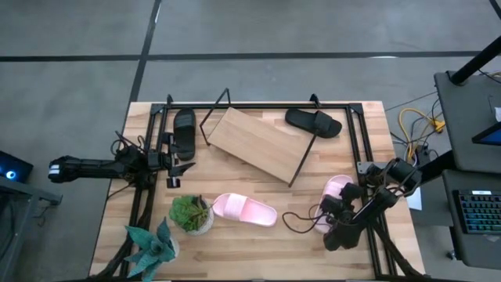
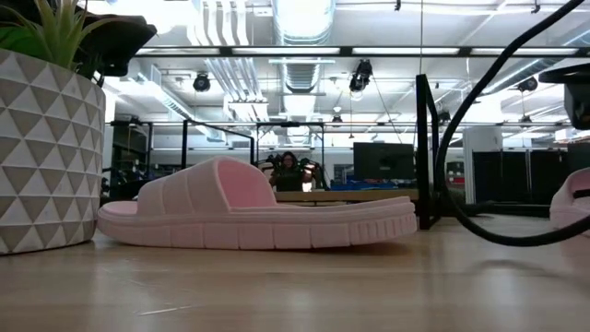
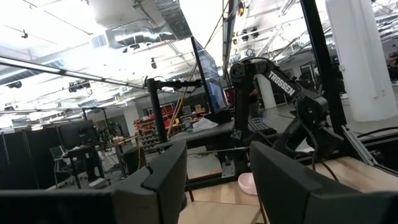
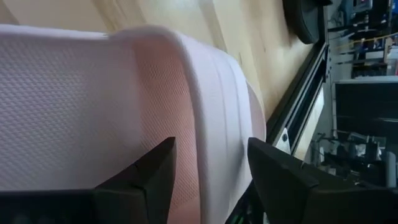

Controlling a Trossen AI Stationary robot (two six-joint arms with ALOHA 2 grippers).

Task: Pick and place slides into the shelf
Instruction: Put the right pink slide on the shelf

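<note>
The pink slide needs to go in the shelf, so next my right gripper will grab the slide by its strap (image 4: 217, 124).
Two pale pink slides lie on the table: one (image 1: 244, 209) near the middle front, sole down, also in the low view (image 2: 258, 217); the other (image 1: 338, 188) at the right, partly under my right gripper (image 1: 329, 213). That gripper is open and slants down, its fingers on either side of this slide's strap edge (image 4: 211, 143). Two black slides (image 1: 184, 131) (image 1: 313, 121) lie at the far side, flanking the shelf (image 1: 262, 143), a light-wood board on a black wire frame. My left gripper (image 3: 217, 186) waits open at the table's left (image 1: 178, 166). My right gripper comes slanting down on the pink slide at the right. One finger (image 4: 152, 180) stands in front of the hollow under the strap and the other (image 4: 280, 180) outside the strap's edge (image 4: 214, 168). I cannot tell whether either finger touches it.
Two potted plants (image 1: 190, 213) (image 1: 153, 244) stand at the front left; the nearer pot fills the low view's left (image 2: 46, 148). A black cable (image 1: 301, 223) loops in the air from my right arm, beside the right slide. Black frame rails (image 1: 356, 133) edge the table.
</note>
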